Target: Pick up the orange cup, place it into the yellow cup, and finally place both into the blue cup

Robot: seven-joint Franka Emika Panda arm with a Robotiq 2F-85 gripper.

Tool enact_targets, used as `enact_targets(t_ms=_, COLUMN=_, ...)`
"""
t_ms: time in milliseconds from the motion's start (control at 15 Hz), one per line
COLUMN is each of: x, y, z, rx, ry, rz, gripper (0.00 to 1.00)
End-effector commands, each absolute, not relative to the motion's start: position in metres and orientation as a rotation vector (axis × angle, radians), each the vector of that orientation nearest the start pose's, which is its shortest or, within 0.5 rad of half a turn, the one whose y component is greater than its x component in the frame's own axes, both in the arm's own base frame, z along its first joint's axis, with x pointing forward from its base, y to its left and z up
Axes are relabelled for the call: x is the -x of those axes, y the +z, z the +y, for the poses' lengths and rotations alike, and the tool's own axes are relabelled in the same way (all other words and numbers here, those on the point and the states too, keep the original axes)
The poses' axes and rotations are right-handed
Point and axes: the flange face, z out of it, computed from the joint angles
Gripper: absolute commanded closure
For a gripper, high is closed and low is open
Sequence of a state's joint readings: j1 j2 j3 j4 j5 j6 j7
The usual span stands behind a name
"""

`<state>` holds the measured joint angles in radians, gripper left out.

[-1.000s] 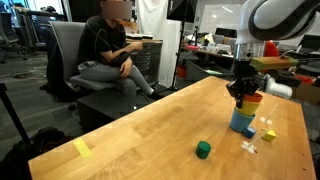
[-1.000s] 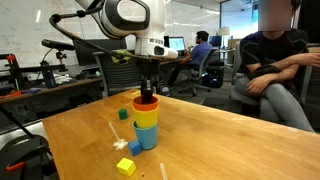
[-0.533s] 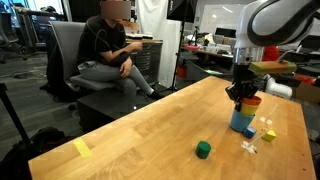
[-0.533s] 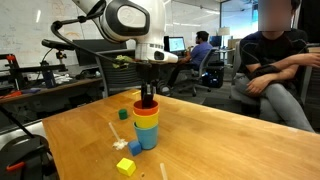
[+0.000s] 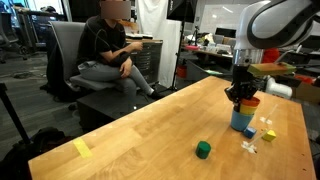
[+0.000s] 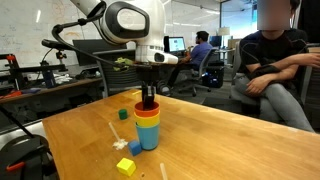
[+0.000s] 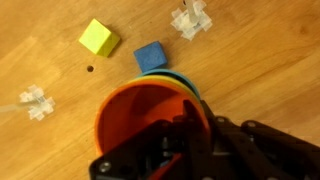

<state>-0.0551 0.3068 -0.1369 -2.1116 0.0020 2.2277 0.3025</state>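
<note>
My gripper opens next, since the orange cup (image 6: pixel 147 110) sits upright inside the yellow cup and would rest in the stack.
The orange cup (image 6: pixel 147 110) sits nested in the yellow cup (image 6: pixel 147 121), which sits in the blue cup (image 6: pixel 148 138). The stack stands upright on the wooden table in both exterior views, with the blue cup (image 5: pixel 241 124) at the bottom. My gripper (image 6: pixel 148 98) comes straight down onto the top of the stack. In the wrist view the orange cup (image 7: pixel 135 115) fills the lower middle. My gripper (image 7: pixel 165 125) has one finger inside its rim and one outside, pinched on the wall. Only thin yellow and blue rims show behind the orange cup.
A blue block (image 7: pixel 149 57) and a yellow block (image 7: pixel 98 38) lie right by the stack, with two thin pale sticks taped to the table nearby. A green block (image 5: pixel 203 150) lies further off on the table (image 5: pixel 140 130). A seated person (image 5: pixel 110 55) is beyond the table's edge.
The gripper and the orange and yellow cups have sunk a little, so the stack stands lower in the blue cup. Nothing else has moved.
</note>
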Motion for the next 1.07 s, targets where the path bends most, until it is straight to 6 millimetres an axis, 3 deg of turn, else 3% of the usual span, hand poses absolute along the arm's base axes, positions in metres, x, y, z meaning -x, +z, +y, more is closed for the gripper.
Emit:
enact_targets(t_ms=0, x=-0.545, y=0.254, z=-0.104, rx=3.096, ry=0.270, rz=0.763, gripper=0.78)
enact_targets(t_ms=67, x=-0.545, y=0.254, z=-0.104, rx=3.096, ry=0.268, rz=0.762, gripper=0.67)
enact_targets(t_ms=667, x=-0.533, y=0.260, z=-0.099, rx=3.106, ry=0.253, rz=0.716, gripper=0.01)
enact_targets(t_ms=1000, x=-0.526, y=0.288, z=-0.092, rx=3.112, ry=0.220, rz=0.641, gripper=0.00)
